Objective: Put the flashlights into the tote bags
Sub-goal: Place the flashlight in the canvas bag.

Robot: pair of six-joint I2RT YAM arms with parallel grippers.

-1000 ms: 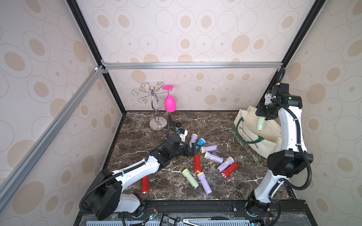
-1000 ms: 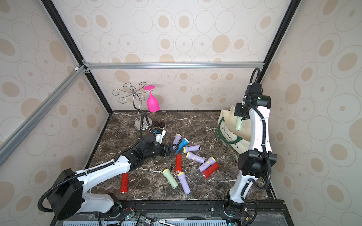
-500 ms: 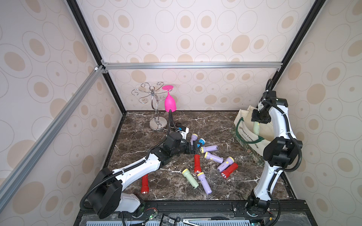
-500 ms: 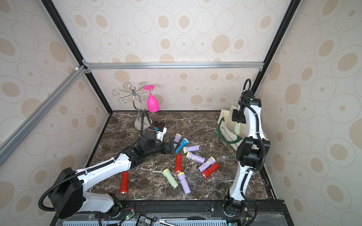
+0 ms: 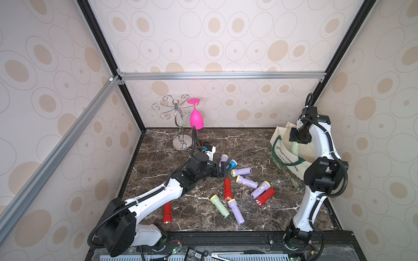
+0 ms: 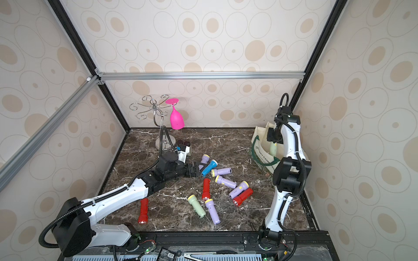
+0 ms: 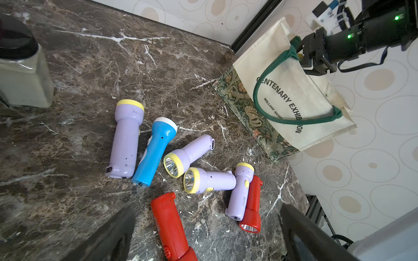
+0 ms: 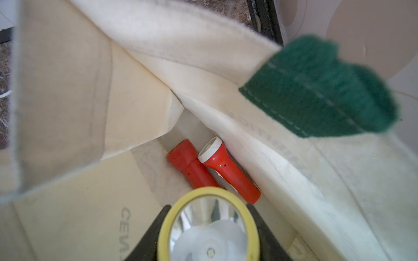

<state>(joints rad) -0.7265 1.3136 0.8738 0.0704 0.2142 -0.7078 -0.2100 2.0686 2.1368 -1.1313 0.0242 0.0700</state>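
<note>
The robot's right gripper will open, because the pale green flashlight's lower end (image 5: 295, 151) hangs inside the tote bag's opening (image 5: 307, 152) and the flashlight would drop inside if released.
The cream tote bag (image 5: 284, 156) with green handles stands open at the back right. My right gripper (image 5: 296, 140) hangs over its mouth, shut on a pale green flashlight (image 5: 294, 148) that points tail down into the bag. In the right wrist view its yellow-ringed head (image 8: 208, 226) sits between the black fingers (image 8: 161, 214), above two red flashlights (image 8: 190, 166) on the bag's floor. My left gripper (image 5: 222, 172) is open and high up near the blue flashlight (image 5: 231, 163) and a lilac flashlight (image 5: 224, 158). Several more lilac, red and green flashlights (image 5: 246, 182) lie scattered on the marble.
A chrome glass rack (image 5: 179, 135) with a hanging pink wine glass (image 5: 196, 117) stands at the back left. Two dark-capped jars (image 6: 183, 143) sit behind my left wrist. One red flashlight (image 5: 167, 212) lies under the left arm. Black frame posts line the corners.
My right gripper has come down and back a little with the pale green flashlight, into the bag's mouth. The left gripper stayed near the blue flashlight, still open.
</note>
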